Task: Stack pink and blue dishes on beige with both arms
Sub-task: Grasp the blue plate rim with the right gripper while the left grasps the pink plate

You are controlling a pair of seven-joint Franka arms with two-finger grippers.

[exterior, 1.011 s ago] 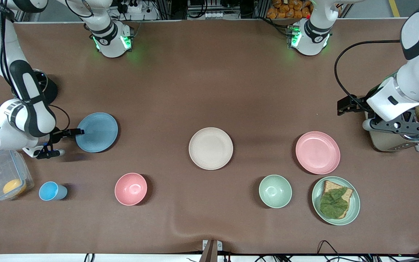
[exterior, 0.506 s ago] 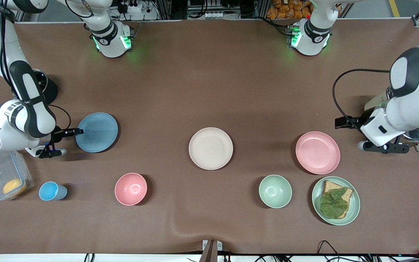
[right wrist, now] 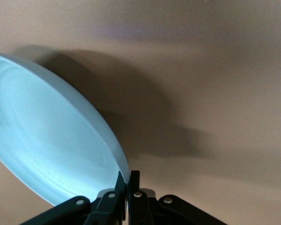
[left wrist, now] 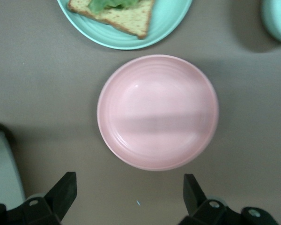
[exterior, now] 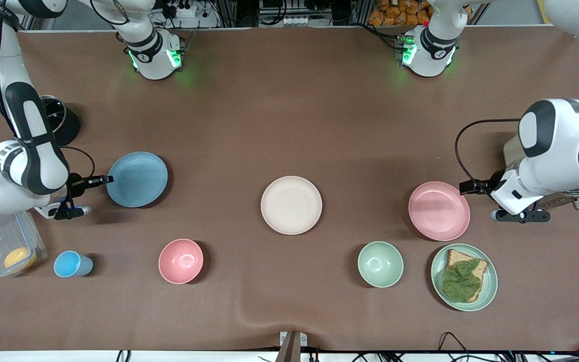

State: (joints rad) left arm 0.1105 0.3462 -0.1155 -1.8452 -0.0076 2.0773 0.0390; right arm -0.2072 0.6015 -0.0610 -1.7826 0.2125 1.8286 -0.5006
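Observation:
I should stack the pink plate on the beige plate next, so my left gripper needs to grab the pink plate by its rim.
The blue plate sits toward the right arm's end of the table, tilted, with one edge raised. My right gripper is shut on its rim; the right wrist view shows the blue plate pinched between the tips of the gripper. The beige plate lies flat and bare at mid-table. The pink plate lies flat toward the left arm's end. My left gripper hangs open just beside its rim, and in the left wrist view the pink plate lies ahead of the open gripper, apart from it.
A pink bowl, a blue cup and a clear container stand nearer the camera than the blue plate. A green bowl and a green plate with toast and lettuce sit close to the pink plate. A toaster shows past the left arm.
The left arm swung down from over the toaster to the pink plate's rim. The right gripper raised the blue plate's edge, and the plate shifted slightly toward the bases.

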